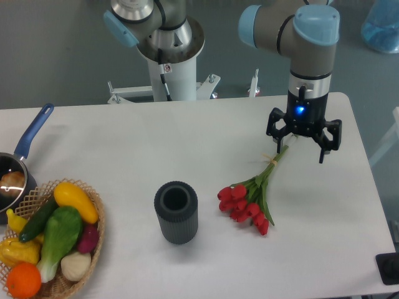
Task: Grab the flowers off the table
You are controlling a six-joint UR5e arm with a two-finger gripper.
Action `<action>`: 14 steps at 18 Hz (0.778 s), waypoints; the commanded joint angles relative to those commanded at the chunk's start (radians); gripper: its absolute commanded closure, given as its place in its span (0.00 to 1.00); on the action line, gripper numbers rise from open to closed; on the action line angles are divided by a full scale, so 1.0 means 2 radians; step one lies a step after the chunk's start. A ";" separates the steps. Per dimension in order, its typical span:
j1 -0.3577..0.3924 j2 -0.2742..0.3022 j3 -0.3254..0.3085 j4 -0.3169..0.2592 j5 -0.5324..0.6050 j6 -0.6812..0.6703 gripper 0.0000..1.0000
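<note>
I'll pick up the flowers [245, 204] by their thin tied stems.
The flowers [245, 204], a small bunch of red tulip buds with green leaves and thin tied stems, lie flat on the white table [187, 137] right of centre, buds toward the front, stems pointing back and right. My gripper [302, 149] hangs just above the stem ends, fingers pointing down and spread open, holding nothing. One fingertip [279, 148] is close to the stem tips.
A dark grey ribbed vase [176, 212] stands upright left of the flowers. A wicker basket [93, 249] of vegetables sits at the front left corner. A small pan with a blue handle [28, 140] is at the left edge. The robot base [169, 56] stands behind the table.
</note>
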 joint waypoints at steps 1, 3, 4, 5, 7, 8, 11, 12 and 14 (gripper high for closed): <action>-0.001 -0.001 -0.002 0.000 0.001 0.002 0.00; -0.002 -0.002 -0.003 0.000 0.000 0.003 0.00; -0.002 -0.005 -0.005 -0.001 0.001 0.004 0.00; -0.003 -0.008 -0.013 -0.001 0.001 0.002 0.00; -0.006 -0.011 -0.028 0.008 -0.001 0.002 0.00; -0.004 -0.013 -0.031 0.008 -0.003 0.002 0.00; -0.003 -0.024 -0.038 0.006 0.002 0.001 0.00; -0.002 -0.027 -0.041 0.007 0.009 0.005 0.00; -0.001 -0.038 -0.041 0.006 0.033 0.042 0.00</action>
